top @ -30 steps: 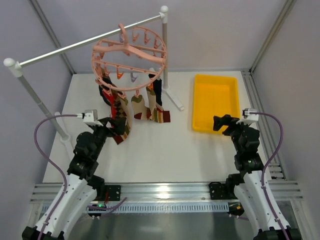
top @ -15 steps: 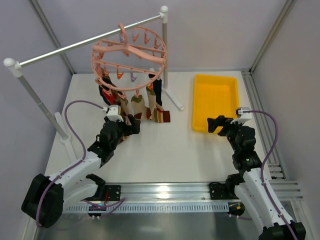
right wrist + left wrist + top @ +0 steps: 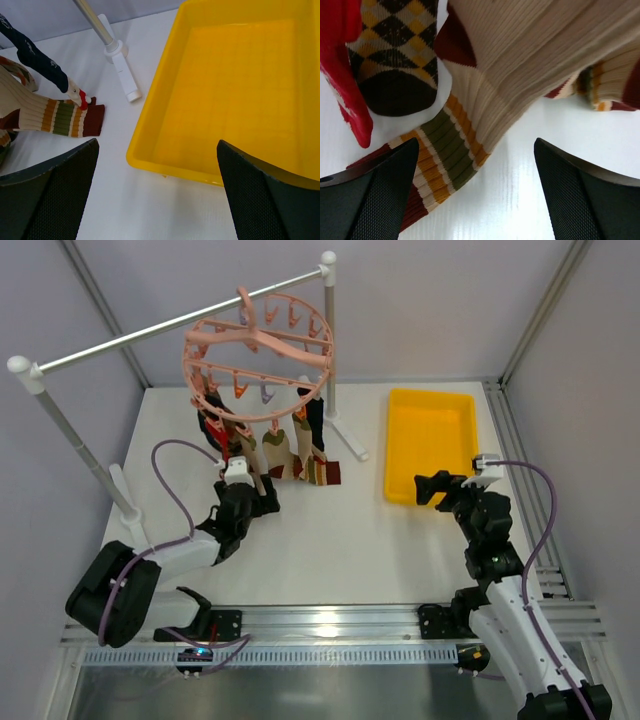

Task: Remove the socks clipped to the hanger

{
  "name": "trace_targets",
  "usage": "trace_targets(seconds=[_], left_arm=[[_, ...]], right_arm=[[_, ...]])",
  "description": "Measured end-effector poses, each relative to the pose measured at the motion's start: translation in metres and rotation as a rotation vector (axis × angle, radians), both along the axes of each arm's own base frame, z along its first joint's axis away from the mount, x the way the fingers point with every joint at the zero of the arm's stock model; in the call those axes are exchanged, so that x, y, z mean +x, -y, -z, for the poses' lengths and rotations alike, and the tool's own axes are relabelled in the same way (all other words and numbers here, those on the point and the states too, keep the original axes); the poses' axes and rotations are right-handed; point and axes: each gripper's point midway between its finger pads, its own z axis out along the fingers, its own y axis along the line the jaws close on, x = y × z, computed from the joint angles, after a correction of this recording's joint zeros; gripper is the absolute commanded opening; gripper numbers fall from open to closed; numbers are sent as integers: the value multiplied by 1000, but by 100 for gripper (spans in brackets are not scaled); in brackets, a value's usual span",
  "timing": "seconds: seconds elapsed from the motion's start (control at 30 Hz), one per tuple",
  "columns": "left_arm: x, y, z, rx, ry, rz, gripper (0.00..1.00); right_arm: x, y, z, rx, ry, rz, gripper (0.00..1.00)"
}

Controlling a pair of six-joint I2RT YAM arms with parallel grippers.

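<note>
The left gripper grips the cream ribbed sock by its hanging striped cuff (image 3: pixel 443 153) next, which leaves the clipped end free to unclip.
The salmon-pink round hanger (image 3: pixel 258 350) hangs from the grey rail. Several socks (image 3: pixel 272 455) are clipped under it, their lower ends touching the table. My left gripper (image 3: pixel 263 502) is open, low over the table just in front of the socks. In the left wrist view (image 3: pixel 477 200) a cream ribbed sock with a striped cuff (image 3: pixel 445 145) reaches down between the fingers, nearer the left one. A brown argyle sock (image 3: pixel 395 50) and a red sock (image 3: pixel 345 75) hang to its left. My right gripper (image 3: pixel 428 487) is open and empty, shown also in the right wrist view (image 3: pixel 157 200).
A yellow tray (image 3: pixel 402 445) lies at the right, its near rim (image 3: pixel 150 157) just ahead of my right gripper. The grey rail (image 3: pixel 150 332) rests on white posts; one post foot (image 3: pixel 347 437) stands between socks and tray, also seen in the right wrist view (image 3: pixel 121 72).
My left arm has moved down and slightly right, bringing its open gripper to the lower ends of the socks. My right gripper shifted slightly left, then stayed still.
</note>
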Motion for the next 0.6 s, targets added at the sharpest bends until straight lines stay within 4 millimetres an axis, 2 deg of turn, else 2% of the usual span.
trace_targets(seconds=[0.1,0.13,0.2,0.23,0.27,0.3,0.37,0.4,0.5,0.6], left_arm=[[2,-5,14,24,-34,-33,84],[3,-5,17,27,-38,-41,71],[4,-6,21,28,-43,-51,57],[5,-6,23,31,-44,-53,42],[7,-5,24,25,-45,-58,36],[8,-4,26,29,-46,-58,24],[11,-3,28,34,-48,-58,12],[12,-2,30,36,-48,-58,0],[13,-2,32,37,-48,-57,0],[12,-1,26,27,-25,-57,0]], right_arm=[[-1,0,-4,2,13,0,100],[-1,0,-5,2,18,1,100],[-2,0,-6,3,24,0,100],[-2,0,-6,3,24,0,100],[-2,0,-6,3,24,0,100],[-2,0,-6,2,24,0,100],[-2,0,-6,2,24,-1,100],[-2,0,-6,0,23,-1,100],[-2,0,-6,-2,21,-1,100],[-2,0,-5,-5,21,-3,100]])
